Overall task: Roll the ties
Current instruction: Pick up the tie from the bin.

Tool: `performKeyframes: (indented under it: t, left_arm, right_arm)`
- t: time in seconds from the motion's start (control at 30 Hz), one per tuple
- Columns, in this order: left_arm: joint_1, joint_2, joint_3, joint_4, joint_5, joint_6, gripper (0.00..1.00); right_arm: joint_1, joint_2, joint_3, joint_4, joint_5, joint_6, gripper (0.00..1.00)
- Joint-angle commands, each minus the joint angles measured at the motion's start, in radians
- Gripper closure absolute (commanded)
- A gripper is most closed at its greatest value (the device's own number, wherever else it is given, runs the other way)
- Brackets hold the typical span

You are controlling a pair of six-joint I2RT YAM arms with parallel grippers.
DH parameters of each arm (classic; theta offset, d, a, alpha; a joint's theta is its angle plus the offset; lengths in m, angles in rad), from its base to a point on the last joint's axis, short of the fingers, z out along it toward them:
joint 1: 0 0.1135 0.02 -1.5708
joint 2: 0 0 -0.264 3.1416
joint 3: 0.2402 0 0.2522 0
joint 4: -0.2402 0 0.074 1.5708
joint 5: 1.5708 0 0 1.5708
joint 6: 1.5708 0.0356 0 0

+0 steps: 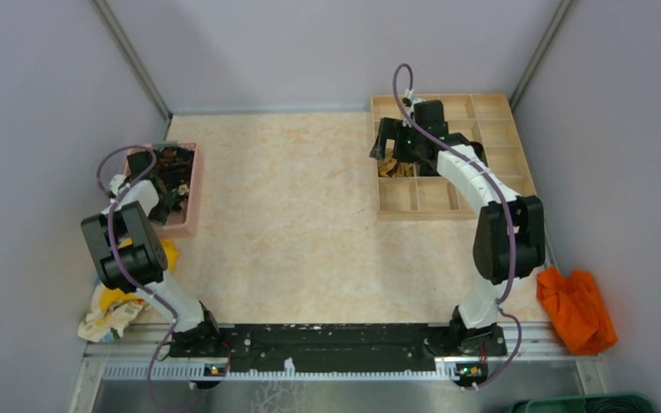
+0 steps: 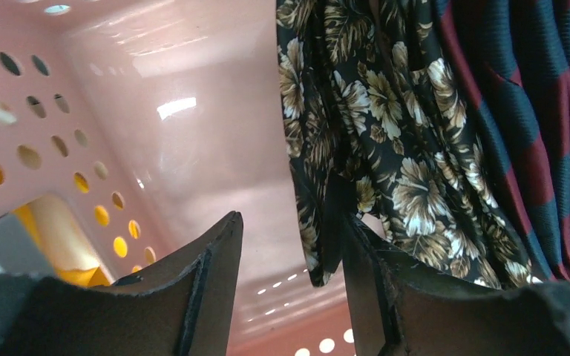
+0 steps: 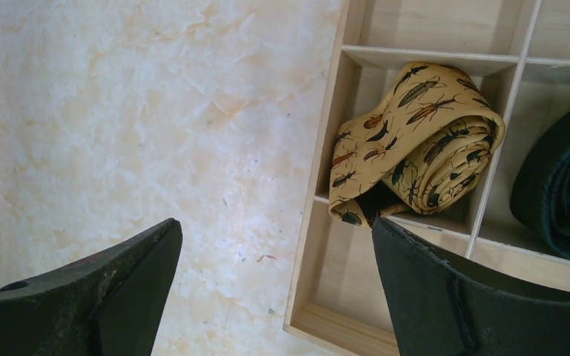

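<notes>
I need to grab the black tie by its dangling fold (image 2: 316,239) with my left gripper next and leave the striped tie (image 2: 534,111). The black tie's length can then spread for rolling.
Down inside the pink basket (image 2: 193,133) my left gripper (image 2: 291,230) is open. A black tie with a tan leaf print (image 2: 386,133) hangs beside its right finger, one fold dangling into the gap. A navy and maroon striped tie (image 2: 534,111) lies behind it. From above, the left gripper (image 1: 165,172) sits over the pile of ties (image 1: 175,168). My right gripper (image 3: 276,230) is open and empty over the left rim of the wooden tray (image 3: 334,330). A rolled golden tie with insect prints (image 3: 423,141) fills one compartment, and a dark rolled tie (image 3: 564,193) fills the one beside it.
The wooden compartment tray (image 1: 499,129) stands at the back right and the pink basket (image 1: 185,222) at the left. An orange cloth (image 1: 577,308) lies at the right edge. A yellow cloth (image 1: 165,254) and a pale cloth (image 1: 108,314) lie by the left arm.
</notes>
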Motion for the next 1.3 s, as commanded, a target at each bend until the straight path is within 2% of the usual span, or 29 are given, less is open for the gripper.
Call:
performKeyframes:
  t: [0.0,0.27,0.3,0.43,0.47,0.63,0.77,1.07,1.13,1.27]
  left_arm:
    - [0.015,0.057,0.065,0.032,0.044,0.017,0.42]
    - [0.015,0.238,0.196,0.07,0.135,0.072,0.45]
    - [0.015,0.258,0.209,0.083,0.154,0.08,0.5]
    - [0.016,0.328,0.272,0.07,0.222,0.111,0.93]
    - [0.017,0.339,0.282,0.062,0.237,0.119,1.0]
    - [0.015,0.283,0.211,0.121,0.303,0.141,1.0]
    - [-0.001,0.112,0.056,0.196,0.364,0.134,1.0]
    - [-0.336,-0.348,-0.026,0.078,0.169,0.149,1.0]
    - [-0.41,-0.469,-0.043,0.066,0.155,0.163,1.0]
    - [-0.523,-0.606,0.003,-0.016,0.185,0.189,1.0]
  right_arm:
    - [0.008,0.021,0.04,0.025,0.002,0.005,0.01]
    - [0.007,0.017,0.007,0.053,-0.008,0.002,0.01]
    - [0.008,0.017,0.005,0.054,-0.009,0.001,0.01]
    - [0.008,0.016,0.004,0.055,-0.005,-0.002,0.01]
    - [0.008,0.016,0.002,0.057,-0.003,-0.003,0.01]
    - [0.008,0.026,-0.002,0.073,-0.007,0.0,0.01]
    - [0.008,0.032,-0.008,0.088,-0.023,0.015,0.01]
    - [0.008,-0.027,-0.075,0.138,-0.076,0.052,0.01]
    - [0.008,-0.068,-0.106,0.147,-0.075,0.062,0.01]
    - [0.008,-0.178,-0.196,0.188,-0.075,0.08,0.01]
